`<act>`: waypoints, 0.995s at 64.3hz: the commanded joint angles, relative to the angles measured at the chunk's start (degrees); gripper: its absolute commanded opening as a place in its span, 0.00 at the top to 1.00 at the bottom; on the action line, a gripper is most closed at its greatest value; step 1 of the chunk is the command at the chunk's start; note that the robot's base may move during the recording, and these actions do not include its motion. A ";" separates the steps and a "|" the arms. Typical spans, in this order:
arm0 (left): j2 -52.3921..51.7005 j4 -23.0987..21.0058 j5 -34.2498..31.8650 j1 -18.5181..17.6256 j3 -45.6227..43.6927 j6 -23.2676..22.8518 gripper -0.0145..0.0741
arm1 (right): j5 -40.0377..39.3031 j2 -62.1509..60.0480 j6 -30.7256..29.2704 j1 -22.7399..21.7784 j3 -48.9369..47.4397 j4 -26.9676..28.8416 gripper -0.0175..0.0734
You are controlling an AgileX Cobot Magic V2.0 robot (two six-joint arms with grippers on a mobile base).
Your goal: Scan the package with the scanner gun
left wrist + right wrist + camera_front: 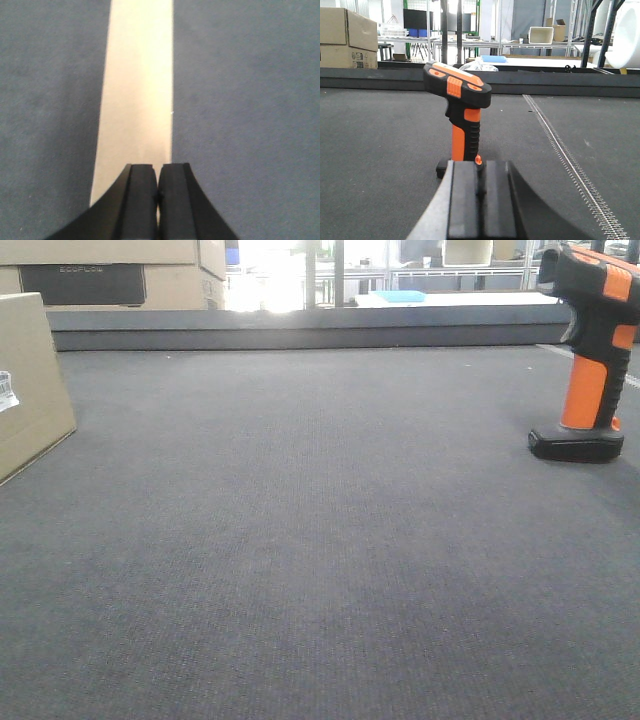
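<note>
I will hold the package by its narrow top edge (18,297) with my left gripper next, to show it to the scanner gun (592,350).
The package (30,390), a plain tan box with a white label at its left, stands upright on edge at the far left of the front view. From above it appears as a tan strip (137,90) in the left wrist view. My left gripper (158,167) is shut and empty over the strip's near end. The scanner gun (592,350) stands upright on its black base at the far right. My right gripper (480,162) is shut and empty, just short of the scanner gun (462,115), which stands straight ahead of it. Neither gripper shows in the front view.
Dark grey carpet covers the work surface. A raised dark ledge (300,330) runs along the back. Larger printed cardboard boxes (110,275) are stacked behind it at the back left. A zipper-like seam (570,165) runs across the carpet right of the scanner.
</note>
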 commanded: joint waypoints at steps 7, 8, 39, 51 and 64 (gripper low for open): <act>1.37 0.56 0.16 0.25 -0.46 0.02 0.42 | -0.91 -0.16 -0.50 -0.15 0.00 0.10 0.99; 1.45 0.79 0.03 0.25 -0.46 0.02 0.37 | -0.91 -0.16 -0.50 -0.15 0.00 0.10 0.99; 9.19 3.86 2.52 0.25 -0.35 0.05 0.15 | -0.91 -0.16 -0.50 -0.15 0.00 0.10 0.99; 11.76 3.86 2.68 0.25 -0.35 0.05 0.19 | -0.91 -0.16 -0.50 -0.15 0.00 0.10 0.99; 12.12 3.86 2.83 0.13 -0.35 0.05 0.66 | -0.91 -0.16 -0.50 -0.15 0.00 0.10 0.99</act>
